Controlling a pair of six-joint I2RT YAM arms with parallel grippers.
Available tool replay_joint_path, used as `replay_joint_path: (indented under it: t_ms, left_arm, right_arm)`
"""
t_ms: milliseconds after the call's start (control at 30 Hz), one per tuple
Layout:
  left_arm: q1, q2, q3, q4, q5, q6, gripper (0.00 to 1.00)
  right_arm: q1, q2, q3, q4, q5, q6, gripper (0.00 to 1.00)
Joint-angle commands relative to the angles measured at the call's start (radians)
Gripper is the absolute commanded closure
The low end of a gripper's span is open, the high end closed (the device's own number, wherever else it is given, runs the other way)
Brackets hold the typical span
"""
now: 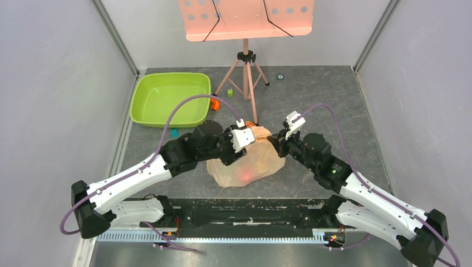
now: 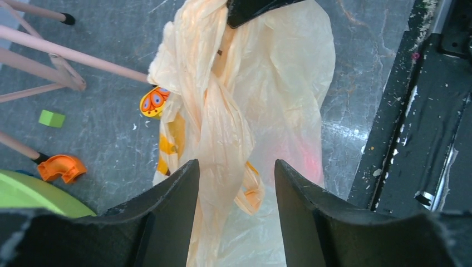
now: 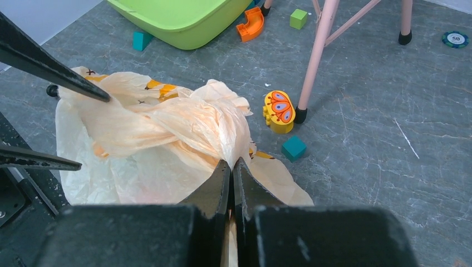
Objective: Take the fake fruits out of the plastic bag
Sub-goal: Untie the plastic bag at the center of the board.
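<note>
The left gripper will take the plastic bag (image 2: 267, 83) by its twisted fold of film (image 2: 224, 160), so the fruit-filled body stays free to be emptied.
The plastic bag (image 1: 253, 161) lies crumpled on the grey floor between both arms, its top twisted into a bunch. Through its film a red glow (image 1: 245, 176) shows, a fake fruit inside; the glow (image 2: 311, 158) also shows in the left wrist view. No other fruits can be made out. My left gripper (image 2: 236, 172) hangs open over the bag (image 2: 267, 83), its jaws on either side of a twisted fold that brushes the left finger (image 2: 178, 189). My right gripper (image 3: 232, 167) is shut on the film of the bag (image 3: 167, 128) at its right side.
A lime green tub (image 1: 170, 99) stands at the back left. A pink tripod stand (image 1: 246, 78) rises just behind the bag. Scattered around it are an orange pipe piece (image 3: 251, 23), a yellow butterfly block (image 3: 280, 111), a teal cube (image 3: 293, 148) and a green cube (image 3: 298, 18). The black base rail (image 1: 245, 214) runs along the near edge.
</note>
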Motion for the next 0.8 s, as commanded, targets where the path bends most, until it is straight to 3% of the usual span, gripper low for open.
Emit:
replay_joint_path:
  t_ms: [0, 300, 467, 567, 700, 767]
  left_arm:
    - [-0.005, -0.050, 0.016, 0.060, -0.049, 0.065, 0.40]
    - [-0.004, -0.009, 0.003, 0.060, -0.032, 0.070, 0.37]
    - [-0.005, 0.022, 0.002, 0.056, -0.030, 0.061, 0.42]
    - [-0.004, 0.036, 0.016, 0.033, -0.020, 0.055, 0.57]
    - [-0.005, 0.048, 0.033, -0.018, 0.007, 0.055, 0.97]
    - [-0.005, 0.038, 0.027, -0.030, 0.008, 0.053, 0.98]
  right_arm:
    - [-0.001, -0.013, 0.026, 0.000, -0.015, -0.010, 1.00]
    - [0.000, -0.012, 0.023, -0.003, -0.027, -0.010, 1.00]
    - [-0.001, -0.016, 0.023, -0.008, -0.026, -0.010, 1.00]
    - [0.000, -0.023, 0.022, -0.008, -0.023, -0.011, 1.00]
    - [0.000, -0.036, 0.019, -0.012, -0.022, -0.020, 1.00]
    - [-0.001, -0.042, 0.027, -0.018, -0.040, -0.058, 0.99]
